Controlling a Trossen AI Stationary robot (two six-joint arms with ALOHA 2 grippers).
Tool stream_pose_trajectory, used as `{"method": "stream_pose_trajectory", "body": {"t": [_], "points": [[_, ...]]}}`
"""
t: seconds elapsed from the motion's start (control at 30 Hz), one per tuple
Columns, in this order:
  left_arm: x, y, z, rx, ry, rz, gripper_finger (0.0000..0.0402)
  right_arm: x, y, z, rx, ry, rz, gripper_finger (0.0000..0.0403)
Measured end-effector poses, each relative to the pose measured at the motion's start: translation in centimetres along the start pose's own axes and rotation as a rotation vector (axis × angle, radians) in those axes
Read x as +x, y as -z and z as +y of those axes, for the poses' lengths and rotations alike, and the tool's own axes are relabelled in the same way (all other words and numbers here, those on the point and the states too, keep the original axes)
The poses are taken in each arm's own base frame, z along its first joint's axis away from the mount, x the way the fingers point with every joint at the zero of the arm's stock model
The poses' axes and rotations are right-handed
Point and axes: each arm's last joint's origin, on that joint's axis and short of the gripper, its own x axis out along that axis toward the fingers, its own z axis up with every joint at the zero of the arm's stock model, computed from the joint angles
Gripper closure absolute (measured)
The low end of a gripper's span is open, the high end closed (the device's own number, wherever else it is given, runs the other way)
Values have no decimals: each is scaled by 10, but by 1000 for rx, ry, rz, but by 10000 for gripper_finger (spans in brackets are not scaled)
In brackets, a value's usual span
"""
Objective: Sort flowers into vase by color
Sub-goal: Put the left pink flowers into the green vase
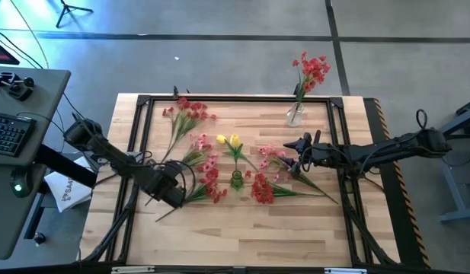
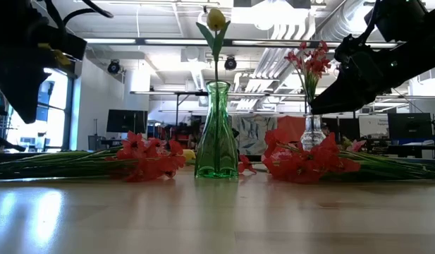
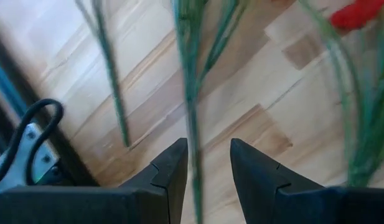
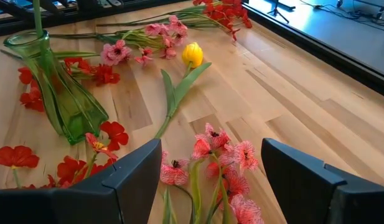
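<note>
The pink flowers need to be sorted into the green glass vase. My left gripper will grab the nearest pink flower by its lower green stem next.
A green glass vase stands mid-table with one yellow tulip in it. A clear vase at the far edge holds red flowers. Loose red flowers, pink flowers and a second yellow tulip lie flat on the wood. My left gripper is open above the stem ends left of the green vase, and a green stem shows in its gap. My right gripper hangs part open over the pink flowers.
Black frame rails run along the table's left and right sides. More red and pink stems lie near the far left corner. A desk with a keyboard stands left of the table. Bare wood stretches along the near edge.
</note>
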Motion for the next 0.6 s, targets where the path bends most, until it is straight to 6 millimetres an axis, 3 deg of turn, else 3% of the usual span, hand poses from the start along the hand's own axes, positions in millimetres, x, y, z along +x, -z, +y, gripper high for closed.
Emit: {"method": "stream_pose_trajectory", "body": {"t": [0.17,0.4,0.6], "points": [[5,-1,3,-19,-24,16,291,0,0,0,0,-1,-1,133],[45,11,4,-37,38,88,291,0,0,0,1,-1,-3,133],[63,20,12,-35,6,123,291,0,-2,0,6,-5,-15,133]]}}
